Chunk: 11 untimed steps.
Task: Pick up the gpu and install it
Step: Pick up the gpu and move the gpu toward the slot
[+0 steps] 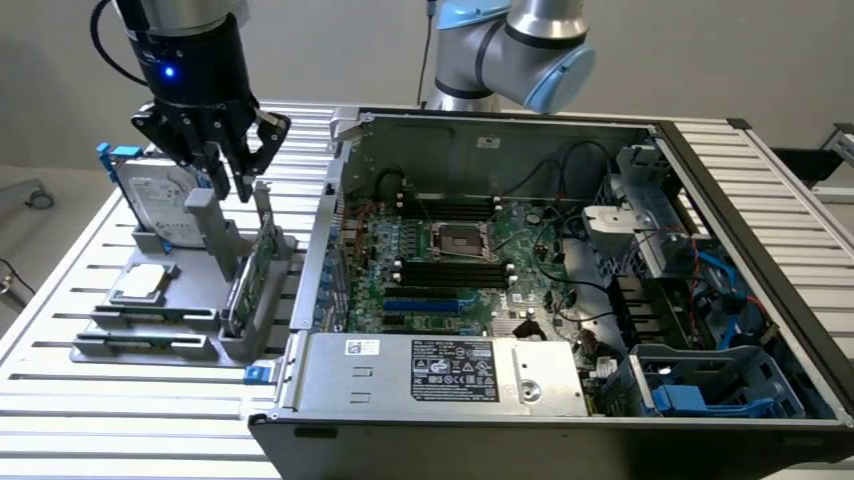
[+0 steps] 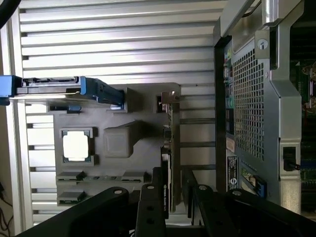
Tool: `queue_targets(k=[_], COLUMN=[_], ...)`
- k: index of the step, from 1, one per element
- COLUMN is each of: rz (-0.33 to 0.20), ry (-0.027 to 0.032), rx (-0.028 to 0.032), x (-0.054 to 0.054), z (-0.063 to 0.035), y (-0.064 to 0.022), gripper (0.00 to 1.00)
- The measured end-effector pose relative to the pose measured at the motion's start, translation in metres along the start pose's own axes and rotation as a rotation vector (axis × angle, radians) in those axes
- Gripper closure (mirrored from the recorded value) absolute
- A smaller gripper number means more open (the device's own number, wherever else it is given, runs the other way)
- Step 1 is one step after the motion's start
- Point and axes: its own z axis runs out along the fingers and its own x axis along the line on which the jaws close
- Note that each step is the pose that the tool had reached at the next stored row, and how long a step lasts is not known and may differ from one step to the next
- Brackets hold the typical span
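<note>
The robot's gripper next needs to grab the GPU by its thin upper edge [image 1: 254, 248] to install it, since the grey holder is holding the GPU's bottom and ends.
The gpu [image 1: 262, 262] stands on its long edge in a slot of the grey holder [image 1: 147, 345], at the exterior view's left, just outside the open computer case [image 1: 747, 250]. Its green board faces the case. My gripper [image 1: 235, 188] hangs above the card's middle, pointing down. In the wrist view the thin edge of the gpu [image 2: 170, 143] runs between my two black fingers [image 2: 150, 207], with a gap on each side. The gripper [image 2: 172, 174] is open and holds nothing.
The holder also carries a silver hard drive in a blue frame [image 1: 167, 200] and a square silver CPU chip [image 1: 144, 283]. Inside the case lies the motherboard [image 1: 441, 260] with blue and black slots [image 1: 427, 303]. A metal wall [image 1: 314, 260] of the case stands close beside the gpu.
</note>
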Motion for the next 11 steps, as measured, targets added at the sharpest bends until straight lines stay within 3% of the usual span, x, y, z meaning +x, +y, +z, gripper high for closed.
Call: queue_targets(k=[5, 7, 8, 11], rz=[-0.002, -0.003, -0.003, -0.005], ry=[0.0002, 0.0001, 0.0002, 0.0004], rx=[0.0001, 0.0001, 0.0002, 0.0004], x=[0.000, 0.000, 0.000, -0.001], z=[0.0089, 0.0126, 0.0143, 0.0196], y=[-0.0031, -0.0046, -0.0054, -0.0082], gripper=[0.70, 0.68, 0.62, 0.62])
